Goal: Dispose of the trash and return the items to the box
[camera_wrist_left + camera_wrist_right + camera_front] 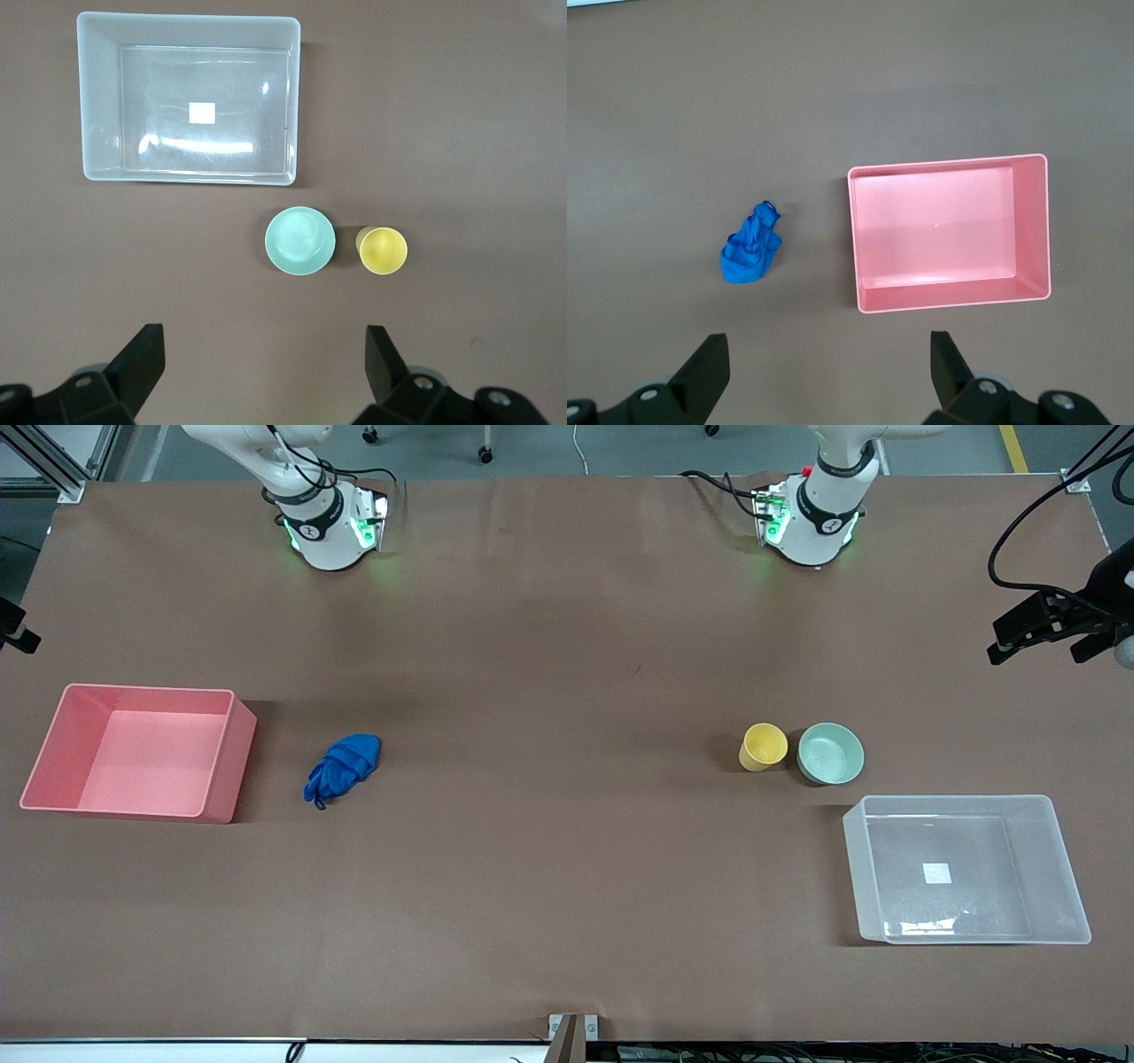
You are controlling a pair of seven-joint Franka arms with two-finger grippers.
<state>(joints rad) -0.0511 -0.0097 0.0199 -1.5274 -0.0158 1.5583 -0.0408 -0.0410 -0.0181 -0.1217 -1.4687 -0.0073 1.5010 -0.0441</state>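
Note:
The blue wad of trash should go into the pink bin [142, 750], so my right gripper needs to grab it next by its bunched body [345, 764].
The blue wad of trash [342, 767] lies on the table beside the pink bin [142, 750]; it also shows in the right wrist view [750, 248]. The yellow cup [763, 747] and the pale green bowl [830, 753] stand side by side, upright, a little farther from the front camera than the clear box [964, 868]. The left wrist view shows the cup [382, 251], the bowl [300, 240] and the empty box [190, 97]. My left gripper [264, 363] is open and empty, high over the table. My right gripper [830, 367] is open and empty, high over the table. Both arms wait.
The pink bin [950, 232] is empty and stands at the right arm's end of the table. The brown table [567, 691] is bare between the trash and the cup. A black gripper [1054, 620] sticks in at the left arm's end.

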